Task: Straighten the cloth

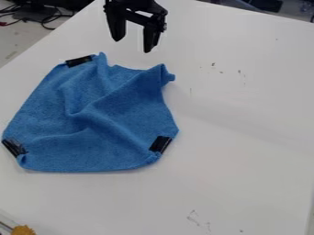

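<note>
My gripper should next grab the cloth [92, 128] by a black-clipped corner, to spread its folds flat.
The blue cloth [92, 128] lies on the left half of the white table, with folds running across its middle and a bunched, raised corner at its upper right. Black clips sit at three corners: upper left [79, 61], lower left [14, 148] and lower right [160, 144]. Above the cloth's top edge, near the top of the view, the black gripper [132, 42] hangs with its two fingers apart and nothing between them. It does not touch the cloth.
The white table [245, 137] extends to the right of the cloth and has small dark marks. A yellow-orange object [23, 230] is at the lower left corner. Dark cables [42, 19] lie beyond the table at the upper left.
</note>
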Tool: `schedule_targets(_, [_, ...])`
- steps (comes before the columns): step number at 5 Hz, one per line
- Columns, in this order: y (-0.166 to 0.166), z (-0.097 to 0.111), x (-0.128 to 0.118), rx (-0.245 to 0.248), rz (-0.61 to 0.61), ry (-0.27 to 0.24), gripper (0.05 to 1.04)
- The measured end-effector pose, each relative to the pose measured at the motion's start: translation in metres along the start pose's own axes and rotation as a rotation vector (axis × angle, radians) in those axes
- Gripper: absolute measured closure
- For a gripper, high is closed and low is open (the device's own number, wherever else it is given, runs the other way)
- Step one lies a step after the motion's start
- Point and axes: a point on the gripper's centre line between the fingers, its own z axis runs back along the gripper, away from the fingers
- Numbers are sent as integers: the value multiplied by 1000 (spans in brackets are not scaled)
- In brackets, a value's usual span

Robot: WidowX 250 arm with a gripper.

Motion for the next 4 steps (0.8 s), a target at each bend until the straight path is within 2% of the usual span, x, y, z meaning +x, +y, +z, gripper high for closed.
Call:
schedule_targets(1, [-2,-14,-5,-8,6,40,84])
schedule_targets(2, [-23,-25,-20,0,38,88,84])
schedule_targets(3, [-45,-21,-33,29,77,82,84])
schedule_targets(4, [-69,-28,-61,0,166,92,84])
